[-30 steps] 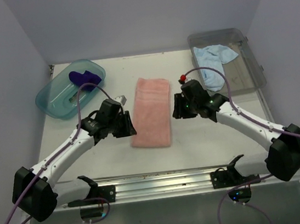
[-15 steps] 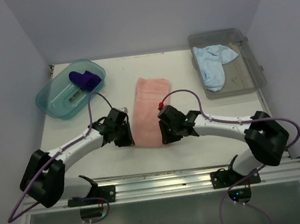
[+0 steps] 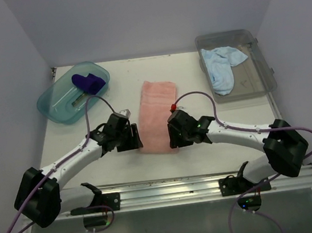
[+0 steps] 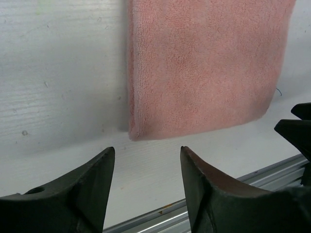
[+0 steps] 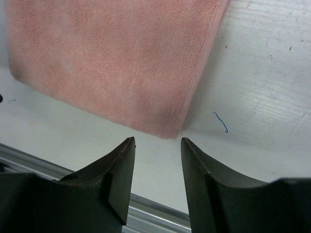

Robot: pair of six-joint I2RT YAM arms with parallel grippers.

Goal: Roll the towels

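My left gripper is to grab the salmon pink towel's near corner [image 3: 143, 150] [image 4: 138, 133] next, opposite my right gripper's corner, to roll the towel's near edge over evenly.
A salmon pink towel [image 3: 157, 113] lies flat and lengthwise in the middle of the table. My left gripper [image 3: 136, 137] is open and empty, hovering just short of the towel's near left corner [image 4: 138, 132]. My right gripper [image 3: 173, 138] is open and empty, just short of the near right corner [image 5: 170, 128]. The towel fills the top of both wrist views [image 4: 204, 63] [image 5: 112, 53]. A dark purple towel [image 3: 89, 82] lies bunched in the teal tub [image 3: 56, 103]. A light blue towel [image 3: 221, 65] lies crumpled in the clear grey bin [image 3: 257, 77].
The teal tub stands at the back left and the grey bin at the back right. A metal rail [image 3: 165, 187] runs along the near table edge, close behind both grippers. White walls enclose the table on three sides.
My right arm has swung inward and toward the near edge, from beside the towel's middle to its near right corner. The towel has stayed in place. Both grippers opened wider, the left one more so.
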